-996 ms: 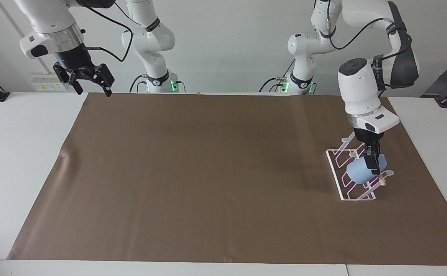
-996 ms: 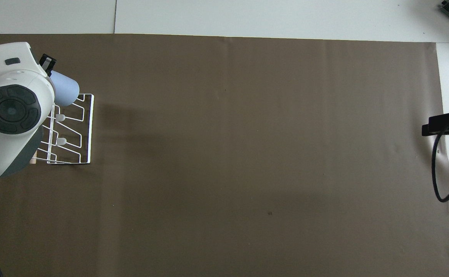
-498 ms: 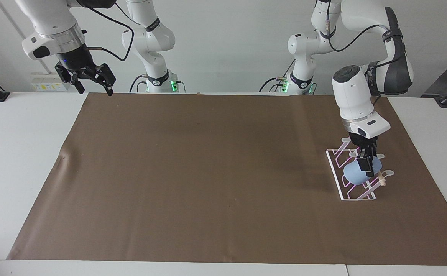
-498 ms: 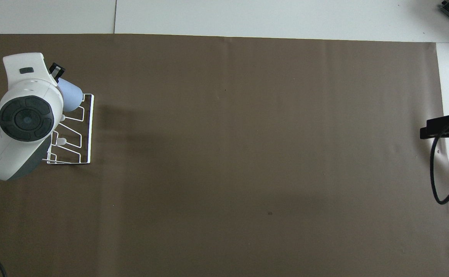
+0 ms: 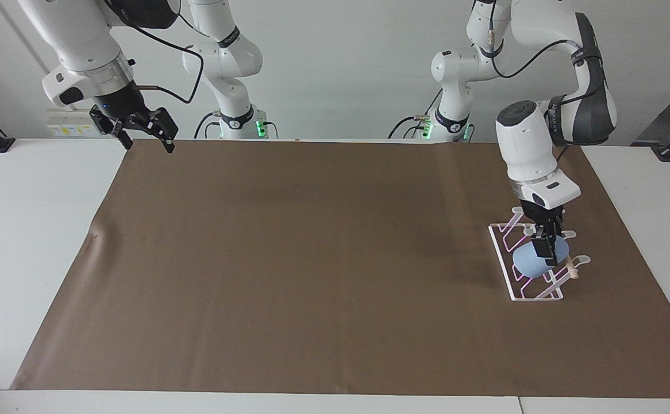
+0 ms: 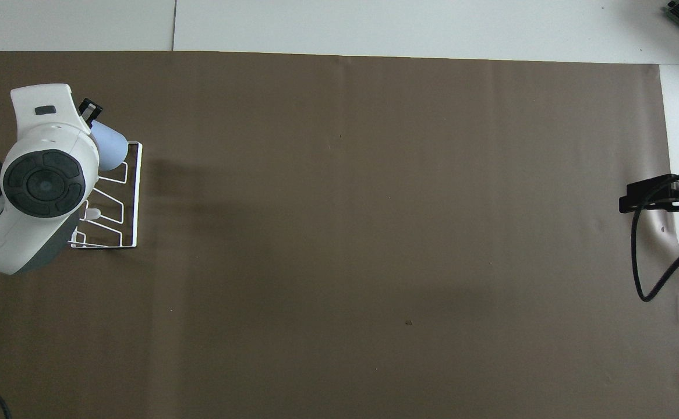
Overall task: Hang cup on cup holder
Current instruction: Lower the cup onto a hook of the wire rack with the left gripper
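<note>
The light-blue cup lies over the white wire cup holder [image 5: 533, 298] and would hang there, so it is time for my left gripper to open now.
The light-blue cup [image 5: 527, 263] lies tilted on a slanted prong of the white wire cup holder [image 5: 533, 298], at the left arm's end of the table. My left gripper [image 5: 545, 248] is closed around the cup's side and stands low over the rack, beside the wooden dowel. In the overhead view the cup [image 6: 110, 149] pokes out from under the left arm's wrist, over the rack [image 6: 136, 192], and one finger [image 6: 89, 107] shows. My right gripper [image 5: 144, 131] is open and empty, held high over the brown mat's corner at the right arm's end; it also shows in the overhead view [image 6: 662, 196].
A large brown mat [image 5: 323, 259] covers most of the white table [image 5: 30, 230]. A black cable [image 6: 645, 273] hangs from the right arm over the mat's edge.
My left gripper has come down with the cup, setting it lower onto the rack's prong. My right gripper has drifted slightly toward the table's middle.
</note>
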Robot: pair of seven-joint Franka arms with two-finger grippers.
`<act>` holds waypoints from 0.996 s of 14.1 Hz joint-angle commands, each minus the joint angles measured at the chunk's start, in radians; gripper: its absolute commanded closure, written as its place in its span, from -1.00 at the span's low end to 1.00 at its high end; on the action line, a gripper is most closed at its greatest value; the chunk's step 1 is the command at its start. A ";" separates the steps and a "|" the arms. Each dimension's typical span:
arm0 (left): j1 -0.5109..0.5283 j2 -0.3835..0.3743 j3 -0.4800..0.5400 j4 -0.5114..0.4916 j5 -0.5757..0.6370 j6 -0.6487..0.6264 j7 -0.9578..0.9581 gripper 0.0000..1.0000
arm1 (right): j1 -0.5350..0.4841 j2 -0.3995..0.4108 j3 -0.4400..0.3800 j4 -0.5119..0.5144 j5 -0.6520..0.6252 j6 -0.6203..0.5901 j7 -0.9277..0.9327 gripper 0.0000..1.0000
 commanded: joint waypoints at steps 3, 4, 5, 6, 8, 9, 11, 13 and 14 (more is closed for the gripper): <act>0.005 -0.014 0.002 -0.020 0.025 0.027 0.023 -0.17 | 0.039 -0.022 0.002 -0.033 -0.032 0.014 0.017 -1.00; 0.004 -0.014 0.002 -0.020 0.025 0.026 0.023 -0.21 | 0.039 -0.021 0.002 -0.025 -0.038 0.016 0.022 -1.00; 0.004 -0.014 0.002 -0.020 0.025 0.026 0.024 -0.23 | 0.038 -0.019 0.002 -0.019 -0.039 0.016 0.023 -1.00; 0.004 -0.014 0.002 -0.020 0.025 0.024 0.024 -0.24 | 0.043 -0.019 0.002 -0.019 -0.047 0.019 0.028 -1.00; 0.004 -0.014 0.002 -0.020 0.025 0.021 0.024 -0.36 | 0.052 -0.012 0.002 -0.003 -0.108 0.037 0.025 -1.00; 0.004 -0.015 0.002 -0.022 0.025 0.021 0.024 -0.43 | 0.050 -0.015 0.000 -0.011 -0.102 0.039 0.026 -1.00; 0.005 -0.015 0.002 -0.022 0.025 0.019 0.026 -0.73 | 0.041 -0.012 -0.001 -0.006 -0.072 0.030 0.033 -1.00; 0.005 -0.015 0.002 -0.022 0.025 0.018 0.027 -0.80 | 0.035 -0.010 -0.009 -0.005 -0.040 0.007 0.051 -1.00; 0.005 -0.015 0.002 -0.022 0.025 0.016 0.027 -0.81 | 0.032 -0.010 -0.013 -0.005 -0.013 0.006 0.057 -1.00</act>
